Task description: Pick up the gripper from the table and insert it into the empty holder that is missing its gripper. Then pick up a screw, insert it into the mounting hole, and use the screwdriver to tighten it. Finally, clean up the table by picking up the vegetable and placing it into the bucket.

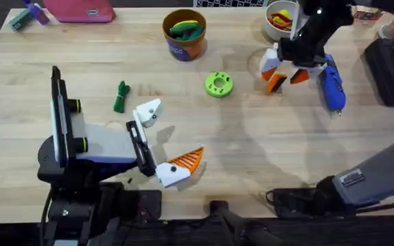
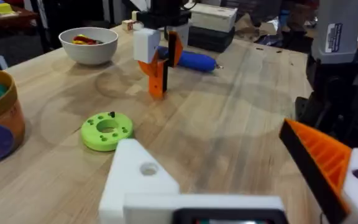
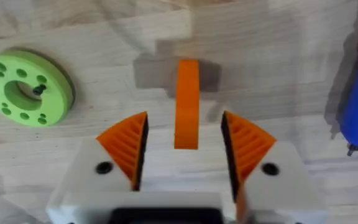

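My right gripper grips the orange gripper piece by its tapered tip [image 3: 186,135] next, so its mounting end stays free to enter the empty holder.
The small orange gripper piece [image 3: 187,99] stands on edge on the table between the fingers of my right gripper [image 3: 185,118], which is open with a gap on each side of it. From above, the piece [image 1: 276,83] and my right gripper [image 1: 286,74] are at the far right. The lime green holder [image 1: 218,84] lies left of them, with a small dark bit at its opening [image 3: 39,90]. The blue screwdriver [image 1: 332,85] lies just right of that gripper. Far to the left lies the dark green vegetable [image 1: 120,96], and the orange-brown bucket [image 1: 185,35] stands at the back. My left gripper [image 1: 173,133] is open and empty near the front.
A white bowl [image 1: 279,20] of red and yellow bits stands behind my right gripper. The bucket holds a green-and-yellow toy. A black box [image 1: 388,68] sits at the right edge, with a pink case [image 1: 81,9] and a small tool [image 1: 26,15] at the back left.
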Tool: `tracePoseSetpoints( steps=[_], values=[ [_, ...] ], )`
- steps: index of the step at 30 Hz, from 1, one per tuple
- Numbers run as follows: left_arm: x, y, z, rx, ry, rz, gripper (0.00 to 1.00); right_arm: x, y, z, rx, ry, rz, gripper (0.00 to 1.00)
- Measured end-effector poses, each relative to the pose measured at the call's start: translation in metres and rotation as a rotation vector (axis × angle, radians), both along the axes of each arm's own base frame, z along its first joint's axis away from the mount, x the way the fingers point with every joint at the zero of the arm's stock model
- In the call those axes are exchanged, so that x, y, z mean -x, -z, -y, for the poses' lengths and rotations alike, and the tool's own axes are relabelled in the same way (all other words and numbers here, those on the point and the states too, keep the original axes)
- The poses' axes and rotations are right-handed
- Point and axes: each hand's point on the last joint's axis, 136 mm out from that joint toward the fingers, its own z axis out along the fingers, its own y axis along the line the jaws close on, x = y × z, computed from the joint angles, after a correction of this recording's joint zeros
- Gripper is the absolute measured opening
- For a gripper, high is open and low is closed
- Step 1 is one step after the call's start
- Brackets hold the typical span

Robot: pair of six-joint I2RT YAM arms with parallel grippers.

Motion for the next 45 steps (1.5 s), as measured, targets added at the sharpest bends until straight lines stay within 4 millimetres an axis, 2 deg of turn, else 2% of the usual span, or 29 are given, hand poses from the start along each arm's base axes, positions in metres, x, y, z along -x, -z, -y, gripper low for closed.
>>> tracePoseSetpoints(
  steps=[3, 8, 9, 17, 20, 23, 28, 32, 35, 40, 45],
  values=[
    [0.000, 0.000, 0.000, 0.000, 0.000, 0.000, 0.986, 0.000, 0.000, 0.000, -0.004, 0.007, -0.001, 0.523],
    [0.000, 0.000, 0.000, 0.000, 0.000, 0.001, 0.986, 0.000, 0.000, 0.000, -0.007, 0.015, 0.000, 0.044],
    [0.000, 0.000, 0.000, 0.000, 0.000, 0.000, 0.986, 0.000, 0.000, 0.000, -0.007, 0.014, 0.000, 0.017],
    [0.000, 0.000, 0.000, 0.000, 0.000, 0.000, 0.985, 0.000, -0.001, 0.000, -0.007, 0.013, 0.004, 0.012],
    [0.000, 0.000, 0.000, 0.000, 0.000, 0.000, 0.986, -0.001, -0.009, -0.002, -0.019, 0.010, 0.030, 0.011],
    [0.000, 0.000, 0.000, 0.000, 0.000, 0.000, 0.985, -0.001, -0.030, -0.009, -0.054, 0.003, 0.094, 0.010],
    [0.000, 0.000, 0.000, 0.000, 0.000, 0.000, 0.985, 0.006, -0.077, -0.029, -0.152, -0.032, 0.228, 0.010],
    [0.000, 0.000, 0.000, 0.000, 0.000, 0.000, 0.986, 0.009, -0.101, -0.046, -0.231, -0.071, 0.336, 0.010],
    [0.000, 0.000, 0.000, 0.000, 0.000, 0.000, 0.985, 0.018, -0.104, -0.058, -0.301, -0.092, 0.384, 0.010],
    [0.000, 0.000, 0.000, 0.000, 0.000, 0.000, 0.985, 0.031, -0.095, -0.071, -0.410, -0.101, 0.452, 0.009],
    [0.000, 0.000, 0.000, 0.000, 0.000, 0.000, 0.985, 0.035, -0.098, -0.090, -0.561, -0.136, 0.576, 0.009]
  ],
)
